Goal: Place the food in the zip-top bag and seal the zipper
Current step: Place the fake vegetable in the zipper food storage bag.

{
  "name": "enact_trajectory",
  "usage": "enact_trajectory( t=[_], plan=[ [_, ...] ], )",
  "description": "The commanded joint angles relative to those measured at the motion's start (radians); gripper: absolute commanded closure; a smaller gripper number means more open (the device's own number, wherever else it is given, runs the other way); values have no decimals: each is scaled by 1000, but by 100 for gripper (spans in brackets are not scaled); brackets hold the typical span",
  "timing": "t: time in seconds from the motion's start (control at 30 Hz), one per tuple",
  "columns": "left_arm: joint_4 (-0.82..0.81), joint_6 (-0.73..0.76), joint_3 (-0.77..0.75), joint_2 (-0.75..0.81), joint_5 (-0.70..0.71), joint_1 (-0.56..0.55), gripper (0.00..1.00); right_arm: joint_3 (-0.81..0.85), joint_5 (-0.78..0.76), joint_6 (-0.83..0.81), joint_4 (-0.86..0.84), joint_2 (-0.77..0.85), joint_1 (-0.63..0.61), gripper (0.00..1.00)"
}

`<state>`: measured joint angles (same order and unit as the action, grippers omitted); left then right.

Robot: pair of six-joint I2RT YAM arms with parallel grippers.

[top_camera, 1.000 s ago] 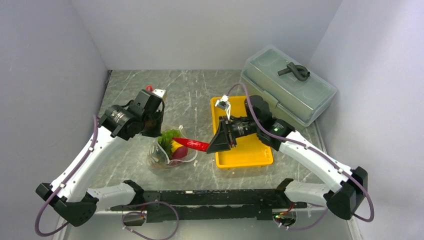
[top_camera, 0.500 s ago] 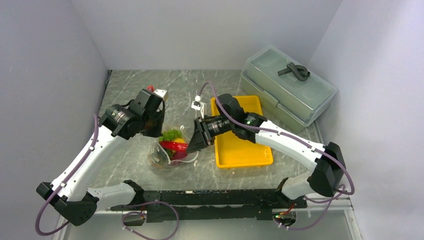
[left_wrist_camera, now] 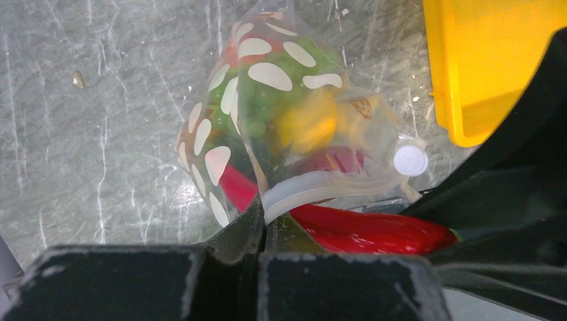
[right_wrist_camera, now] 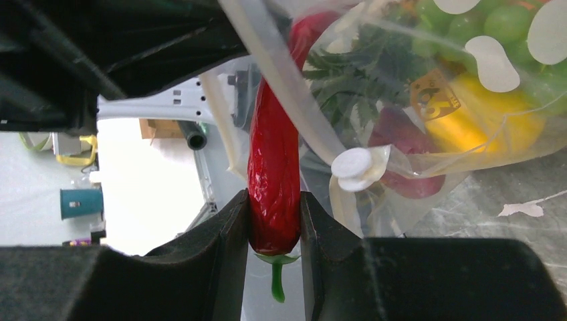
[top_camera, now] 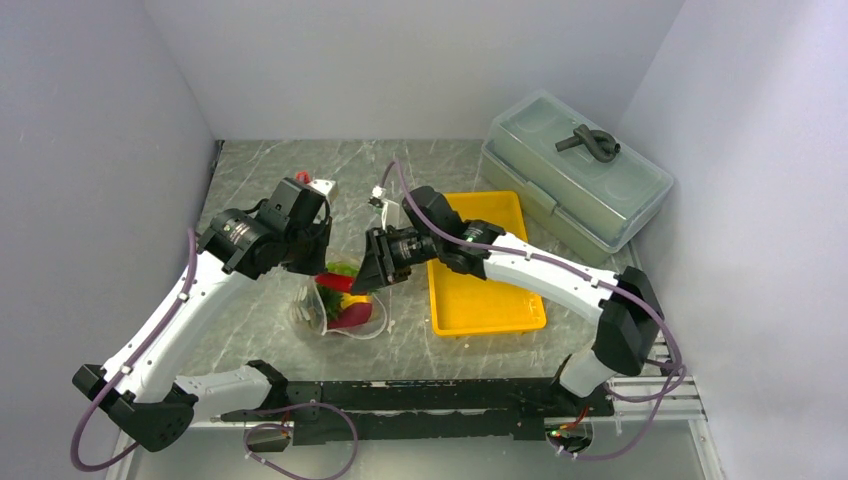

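Note:
The right gripper should wait to release the pepper: only the pepper's far end is past the bag's zipper, so the robot should move the pepper about 6 cm down and about 5 cm to the left first to bring its stem end in, or the pepper would drop short.
The zip-top bag [top_camera: 340, 308] stands on the table, dotted and clear, with its mouth held up. Inside it I see green grapes [left_wrist_camera: 267, 100], a yellow lemon [left_wrist_camera: 311, 124] and a green leafy crown [right_wrist_camera: 361, 80]. My left gripper [left_wrist_camera: 266, 221] is shut on the whitish zipper [left_wrist_camera: 321, 189] at the mouth edge. My right gripper [right_wrist_camera: 274, 221] is shut on the stem end of the red chili pepper [right_wrist_camera: 274, 167]. The pepper's far end passes behind the zipper strip at the bag's mouth. From above, the right gripper [top_camera: 360, 280] sits right beside the bag, facing the left gripper [top_camera: 315, 265].
The yellow tray [top_camera: 485, 300] lies right of the bag with nothing on it. A grey-green lidded box [top_camera: 575, 170] stands at the back right. Walls close in on the left, back and right.
My right arm has swung left from over the tray to the bag, carrying the chili pepper up to the bag's mouth. The left arm has kept its hold and place.

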<state>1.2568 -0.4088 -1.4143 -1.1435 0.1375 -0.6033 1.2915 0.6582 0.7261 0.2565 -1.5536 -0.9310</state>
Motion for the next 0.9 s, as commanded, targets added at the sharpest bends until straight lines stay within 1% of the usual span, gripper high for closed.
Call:
enact_trajectory(
  t=[0.0, 0.2, 0.37, 0.67, 0.77, 0.87],
  plan=[
    [-45, -11, -38, 17, -38, 1, 100, 64, -99, 64, -24, -17, -20, 98],
    [-56, -19, -33, 19, -52, 3, 100, 102, -211, 77, 17, -41, -62, 98],
    [-62, -18, -32, 14, -69, 2, 100, 99, -282, 110, -2, -60, -81, 98],
    [-74, -12, -23, 32, -102, 2, 100, 136, -303, 131, -12, -157, -81, 96],
    [-73, -12, -19, 37, -111, 1, 100, 135, -313, 153, -41, -186, -81, 96],
    [-70, -9, -16, 39, -116, 2, 100, 145, -329, 165, -49, -212, -81, 93]
  ],
)
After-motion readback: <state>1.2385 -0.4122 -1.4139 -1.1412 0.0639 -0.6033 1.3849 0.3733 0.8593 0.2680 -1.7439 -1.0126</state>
